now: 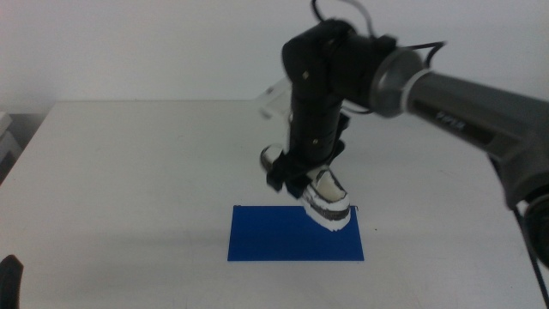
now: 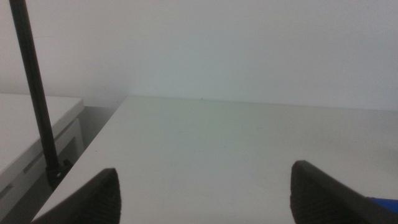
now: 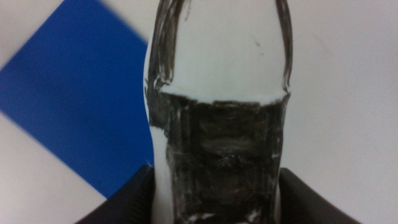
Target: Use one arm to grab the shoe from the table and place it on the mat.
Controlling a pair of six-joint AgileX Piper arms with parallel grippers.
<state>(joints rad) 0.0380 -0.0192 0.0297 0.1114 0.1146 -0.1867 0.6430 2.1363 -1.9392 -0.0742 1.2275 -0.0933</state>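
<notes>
I need to lower the white shoe (image 1: 329, 206) with my right gripper, because it hangs tilted above the dark blue mat in the middle view. It would fall if I opened now.
The right arm (image 1: 403, 77) reaches in from the right, and its gripper (image 1: 296, 172) is shut on the shoe (image 1: 324, 199), a white sneaker with black patches. The shoe hangs tilted over the far right part of the dark blue mat (image 1: 283, 236), still held well above it. In the right wrist view the shoe (image 3: 217, 118) fills the space between the two jaws, with the mat (image 3: 81, 93) beneath and beside it. The left gripper (image 2: 205, 193) waits open and empty at the table's near left corner, over the white table (image 2: 236, 143).
The white table (image 1: 129, 180) spreads to the left of and behind the mat. A thin black pole (image 2: 34, 93) stands beside the table's left edge, next to a lower white surface (image 2: 25, 124). A white bracket on the right arm's gripper shows behind it.
</notes>
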